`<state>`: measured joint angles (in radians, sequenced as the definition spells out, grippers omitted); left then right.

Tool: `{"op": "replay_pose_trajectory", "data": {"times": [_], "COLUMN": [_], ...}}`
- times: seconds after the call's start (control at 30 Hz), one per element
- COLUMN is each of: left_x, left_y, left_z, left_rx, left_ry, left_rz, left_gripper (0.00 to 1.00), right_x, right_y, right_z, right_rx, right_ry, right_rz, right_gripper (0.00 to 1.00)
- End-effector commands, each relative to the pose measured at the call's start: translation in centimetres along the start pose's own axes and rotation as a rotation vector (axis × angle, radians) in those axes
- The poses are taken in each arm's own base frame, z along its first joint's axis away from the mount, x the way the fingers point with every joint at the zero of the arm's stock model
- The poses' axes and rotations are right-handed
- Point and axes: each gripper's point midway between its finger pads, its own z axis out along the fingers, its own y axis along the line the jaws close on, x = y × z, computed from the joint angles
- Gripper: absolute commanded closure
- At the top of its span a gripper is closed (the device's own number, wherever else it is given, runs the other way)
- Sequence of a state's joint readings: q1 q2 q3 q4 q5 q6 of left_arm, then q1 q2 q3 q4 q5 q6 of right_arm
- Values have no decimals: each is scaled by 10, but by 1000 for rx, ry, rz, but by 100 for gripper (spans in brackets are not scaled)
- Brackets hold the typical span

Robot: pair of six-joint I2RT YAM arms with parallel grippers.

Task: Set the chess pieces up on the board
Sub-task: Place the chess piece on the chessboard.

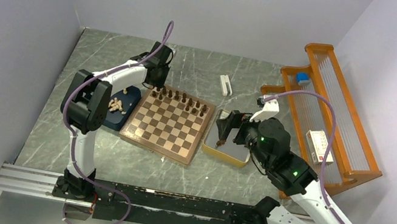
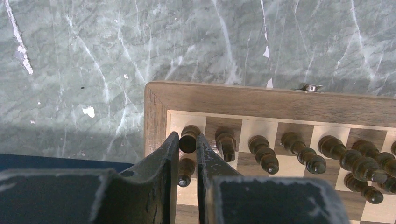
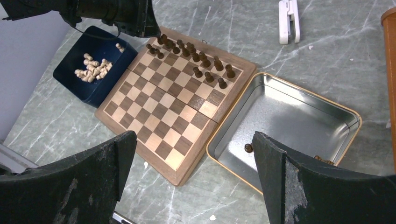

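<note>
The dark chess piece stands upright with its base in the board's corner square, so it is time for my left gripper to open.
The board (image 1: 163, 132) lies mid-table with dark chess pieces (image 1: 181, 98) along its two far rows. In the left wrist view my left gripper (image 2: 188, 140) is shut on a dark chess piece (image 2: 189, 140) that stands upright on the far-left corner square, with a pawn (image 2: 186, 171) just in front of it between the fingers. More pieces (image 2: 264, 151) line the row to the right. My right gripper (image 3: 194, 140) hangs open and empty above the board's near right corner and the yellow-rimmed tin tray (image 3: 303, 88). A dark piece (image 3: 248, 148) lies in that tray.
A dark blue tray (image 1: 132, 95) with several pale pieces (image 3: 92, 68) sits left of the board. A white clip (image 1: 225, 84) lies behind the board. An orange rack (image 1: 329, 123) stands at the right, holding a small box (image 1: 318, 144).
</note>
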<state>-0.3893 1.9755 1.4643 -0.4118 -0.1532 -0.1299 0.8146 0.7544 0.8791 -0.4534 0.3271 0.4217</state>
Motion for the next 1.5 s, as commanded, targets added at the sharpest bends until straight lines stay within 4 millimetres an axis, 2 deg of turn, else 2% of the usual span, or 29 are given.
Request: {"op": "replay_pose_trajectory", "data": {"times": [0.0,0.43,0.6,0.8,1.03,1.13,1.23,1.37,1.47], "left_x": [-2,-10,-9,-12,-33,-47,-64,-86,-93], "left_y": [2,1,3,2,-10,-15,-14,-13,-20], "left_z": [7,0,-4,-8,-17,-30,-51,-87,-117], "left_rx": [-2,3,-7,-3,49,72,75,95,153], "left_ry": [5,-2,3,-2,-56,-85,-135,-199,-235], "left_rz": [5,14,19,26,-15,-28,-30,-38,-37], "left_gripper": [85,76,76,68,62,60,58,56,53], "right_x": [-5,-3,-1,6,18,23,28,32,33], "right_y": [2,11,15,18,19,14,5,-8,-10], "right_z": [0,4,7,8,12,17,22,24,25], "right_rx": [-8,-41,-55,-78,-73,-27,39,122,141], "right_ry": [-21,9,20,49,89,121,149,174,181], "right_rz": [7,1,-7,-19,26,37,32,15,23], "right_gripper": [0,0,0,0,0,0,0,0,0]}}
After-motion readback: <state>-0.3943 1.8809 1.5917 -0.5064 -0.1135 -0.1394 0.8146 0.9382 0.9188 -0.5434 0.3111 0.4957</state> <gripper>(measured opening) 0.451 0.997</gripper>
